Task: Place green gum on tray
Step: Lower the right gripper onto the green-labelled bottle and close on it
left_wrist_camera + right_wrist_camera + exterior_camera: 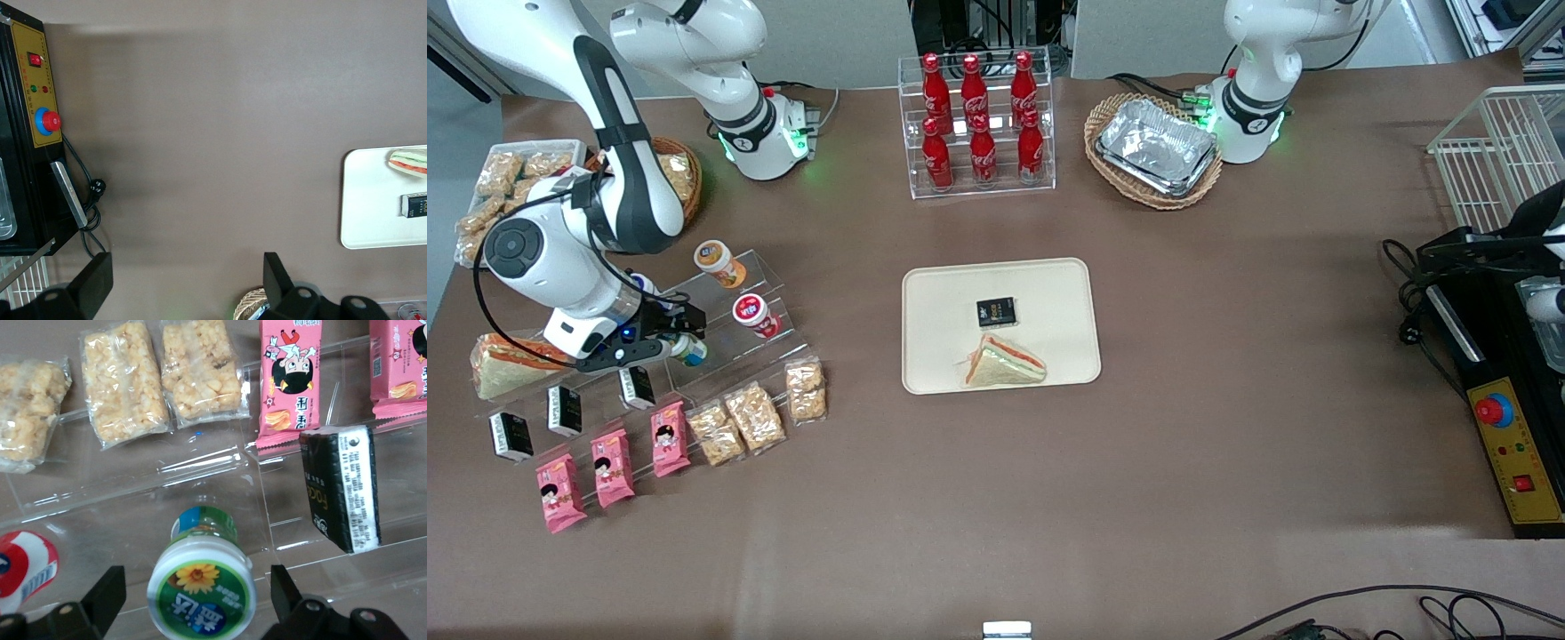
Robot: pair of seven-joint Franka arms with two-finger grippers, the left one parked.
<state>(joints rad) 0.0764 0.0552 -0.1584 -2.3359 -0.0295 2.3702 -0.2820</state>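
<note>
I should next place the green gum bottle on the cream tray, my right gripper grabbing its flower lid [201, 599].
The green gum [201, 587] is a small white bottle with a green-and-white flower lid, standing on a clear acrylic step shelf [200, 473]. My right gripper [195, 579] is open, with one finger on each side of the lid and a gap on both sides. In the front view the gripper [680, 345] is at the shelf near the working arm's end of the table, and the gum [692, 350] peeks out at its tip. The cream tray [1049, 293] lies at the table's middle and holds a black packet [996, 311] and a sandwich [1005, 363]. The tray also shows in the left wrist view [373, 213].
A red-lidded bottle [754, 314] stands on the same step of the shelf, and an orange-lidded one [718, 262] on a higher step. A black carton [340, 487], pink snack packs [290, 380] and rice crackers [123, 383] lie close by. A cola rack [978, 124] and a wicker basket of foil trays [1154, 149] stand farther back.
</note>
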